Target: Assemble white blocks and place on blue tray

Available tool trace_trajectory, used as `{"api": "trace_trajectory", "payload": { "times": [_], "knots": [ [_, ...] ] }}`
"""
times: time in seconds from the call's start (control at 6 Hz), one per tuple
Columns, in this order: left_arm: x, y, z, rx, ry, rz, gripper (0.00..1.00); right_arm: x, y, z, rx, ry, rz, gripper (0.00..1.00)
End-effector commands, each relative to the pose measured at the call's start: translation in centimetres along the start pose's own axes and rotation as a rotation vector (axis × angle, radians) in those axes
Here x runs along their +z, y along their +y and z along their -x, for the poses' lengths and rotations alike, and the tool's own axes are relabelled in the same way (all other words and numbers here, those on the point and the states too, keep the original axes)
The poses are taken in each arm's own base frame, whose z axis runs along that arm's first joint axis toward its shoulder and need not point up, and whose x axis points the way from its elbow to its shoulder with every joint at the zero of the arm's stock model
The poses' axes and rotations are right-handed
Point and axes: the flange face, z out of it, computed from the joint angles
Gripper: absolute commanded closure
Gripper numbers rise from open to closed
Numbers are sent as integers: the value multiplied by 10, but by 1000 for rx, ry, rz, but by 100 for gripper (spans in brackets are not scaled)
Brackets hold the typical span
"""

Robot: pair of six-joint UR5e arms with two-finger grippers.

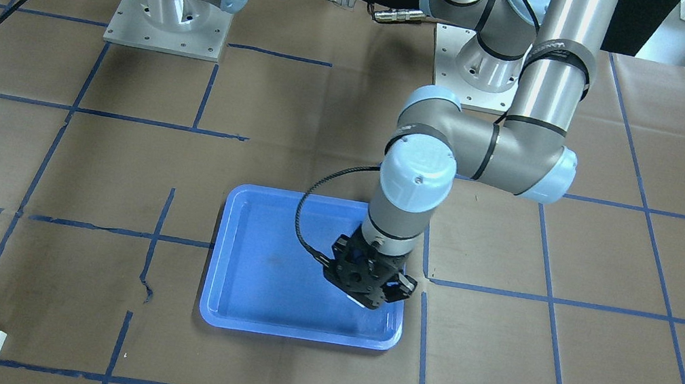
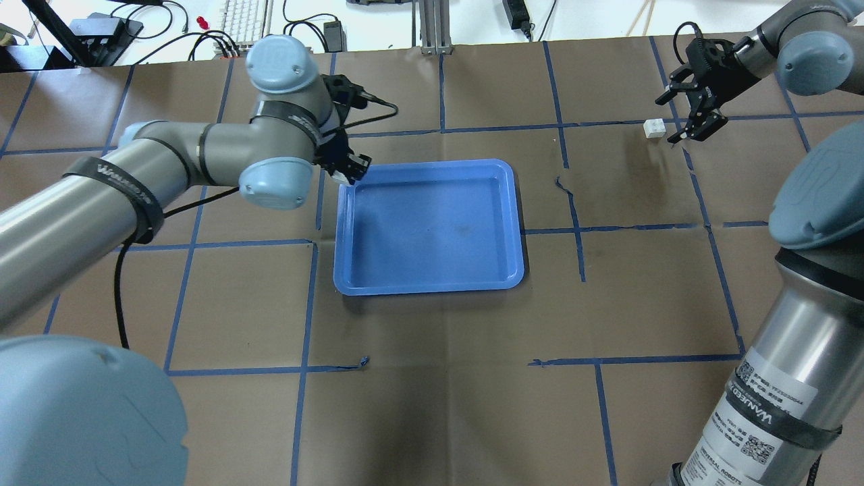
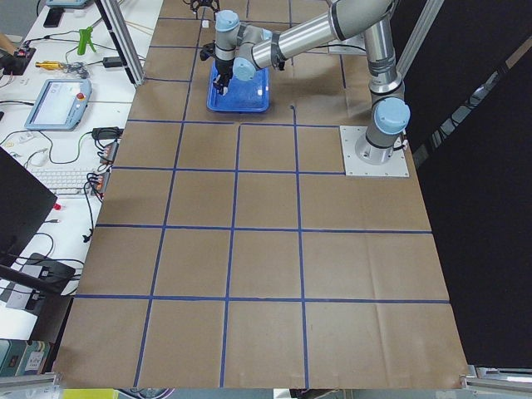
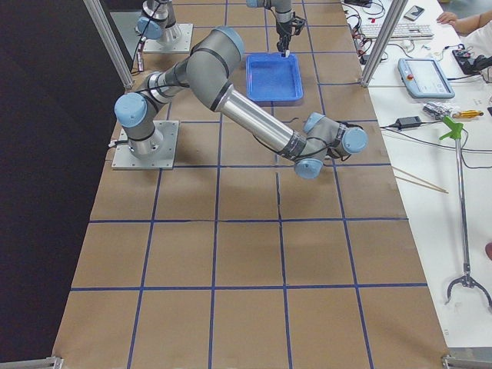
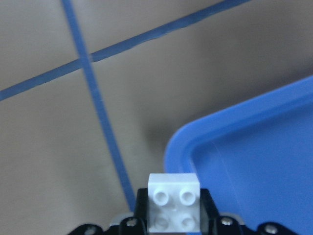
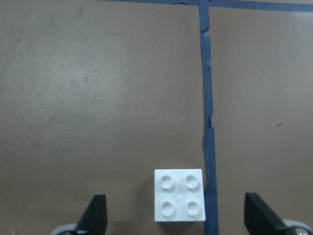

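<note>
My right gripper takes hold of the white block on the table by its plain sides next, so that block's studded top (image 6: 179, 195) stays free between the fingers.
One white block (image 5: 174, 196) is pinched in my shut left gripper (image 2: 349, 167), which hovers over the far left corner of the blue tray (image 2: 432, 270). In the front view that gripper (image 1: 368, 292) is low over the tray (image 1: 276, 264). The other white block (image 2: 654, 127) lies studs up on the paper at the far right. My right gripper (image 2: 668, 121) is open and empty just beside it. In the right wrist view this block (image 6: 179, 201) sits between the two spread fingers (image 6: 95, 215).
Brown paper with a blue tape grid (image 2: 578, 229) covers the table. The tray's floor holds nothing. A strip of tape (image 6: 209, 122) runs beside the right block. The arm bases (image 1: 167, 20) stand at the robot's side of the table.
</note>
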Motion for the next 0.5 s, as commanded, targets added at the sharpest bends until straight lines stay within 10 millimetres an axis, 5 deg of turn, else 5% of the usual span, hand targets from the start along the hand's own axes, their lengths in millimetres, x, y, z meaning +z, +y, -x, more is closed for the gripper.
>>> {"api": "trace_trajectory", "payload": {
  "times": [0.0,0.17,0.33],
  "knots": [
    [5,-1,-49,83,16,10,94,6,4,0,2,-3,-4,6],
    [3,2,-77,170,17,21,93,4,3,-1,-1,0,-1,35],
    [9,2,-81,405,26,29,92,1,2,-2,-4,4,2,51]
  ]
}}
